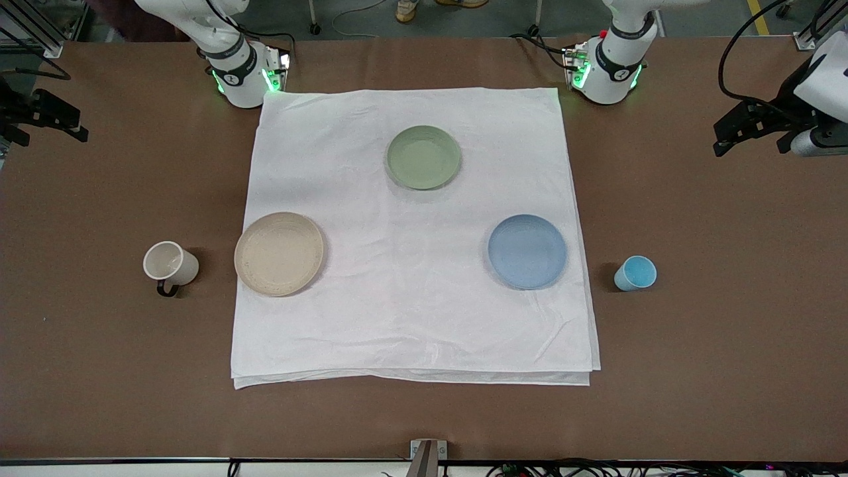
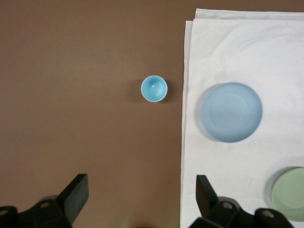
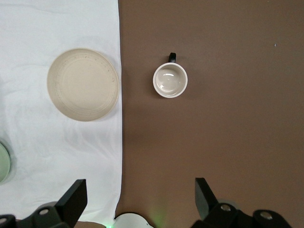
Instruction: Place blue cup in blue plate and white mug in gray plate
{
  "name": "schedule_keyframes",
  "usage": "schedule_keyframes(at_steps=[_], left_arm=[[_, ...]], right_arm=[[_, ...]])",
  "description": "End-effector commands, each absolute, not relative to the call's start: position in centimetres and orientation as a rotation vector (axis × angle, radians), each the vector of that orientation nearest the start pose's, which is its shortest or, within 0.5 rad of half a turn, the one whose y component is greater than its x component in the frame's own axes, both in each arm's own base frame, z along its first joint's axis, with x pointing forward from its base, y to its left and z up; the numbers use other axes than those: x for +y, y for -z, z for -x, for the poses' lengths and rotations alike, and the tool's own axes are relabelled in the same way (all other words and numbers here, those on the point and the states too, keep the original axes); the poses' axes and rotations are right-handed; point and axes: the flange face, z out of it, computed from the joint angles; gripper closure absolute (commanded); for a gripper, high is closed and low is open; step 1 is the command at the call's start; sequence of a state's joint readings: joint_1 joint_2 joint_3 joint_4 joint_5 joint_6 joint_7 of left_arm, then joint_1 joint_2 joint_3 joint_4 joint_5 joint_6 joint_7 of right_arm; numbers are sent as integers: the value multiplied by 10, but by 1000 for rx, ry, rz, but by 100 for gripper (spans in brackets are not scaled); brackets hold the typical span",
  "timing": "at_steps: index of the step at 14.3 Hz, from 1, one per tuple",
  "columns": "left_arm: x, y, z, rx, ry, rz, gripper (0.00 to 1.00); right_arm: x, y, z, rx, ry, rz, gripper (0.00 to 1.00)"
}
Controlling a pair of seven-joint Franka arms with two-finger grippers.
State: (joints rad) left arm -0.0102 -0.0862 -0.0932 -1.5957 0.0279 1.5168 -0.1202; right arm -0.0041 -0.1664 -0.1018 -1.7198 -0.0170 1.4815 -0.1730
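I will next grab the white mug by its dark handle (image 1: 167, 289) with my right gripper to place it in the gray plate (image 1: 279, 253).
The blue cup (image 1: 636, 273) stands upright on the bare brown table beside the blue plate (image 1: 527, 251), toward the left arm's end; both show in the left wrist view, cup (image 2: 154, 89) and plate (image 2: 232, 112). The white mug (image 1: 170, 264) stands upright beside the beige plate (image 1: 279, 253), toward the right arm's end, its dark handle toward the front camera. The right wrist view shows the mug (image 3: 170, 80) and the plate (image 3: 83, 84). My left gripper (image 2: 142, 192) is open and empty, high over the table near the cup. My right gripper (image 3: 141, 192) is open and empty, high near the mug.
A white cloth (image 1: 411, 311) covers the table's middle and carries the plates. A pale green plate (image 1: 423, 157) lies on it nearer the arms' bases. Both cups stand just off the cloth's edges on the brown table (image 1: 729, 318).
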Motion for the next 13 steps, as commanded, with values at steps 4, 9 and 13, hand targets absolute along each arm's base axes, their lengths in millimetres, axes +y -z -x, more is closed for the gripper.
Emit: schedule_keyframes(at_steps=[4,9,13], left_arm=[[-40,-649,-532,30,0,3122,0],[-3,-527,-589,-47,-114,3125,0],[34,-392,-625,-137,-57,3144,2]], right_arm=[[-60,-635,-480,-107,-137,3134,0],[-86,-567,-536,-41,-283,3109,0],[-127,-441,-622,58,-246,3126,0]])
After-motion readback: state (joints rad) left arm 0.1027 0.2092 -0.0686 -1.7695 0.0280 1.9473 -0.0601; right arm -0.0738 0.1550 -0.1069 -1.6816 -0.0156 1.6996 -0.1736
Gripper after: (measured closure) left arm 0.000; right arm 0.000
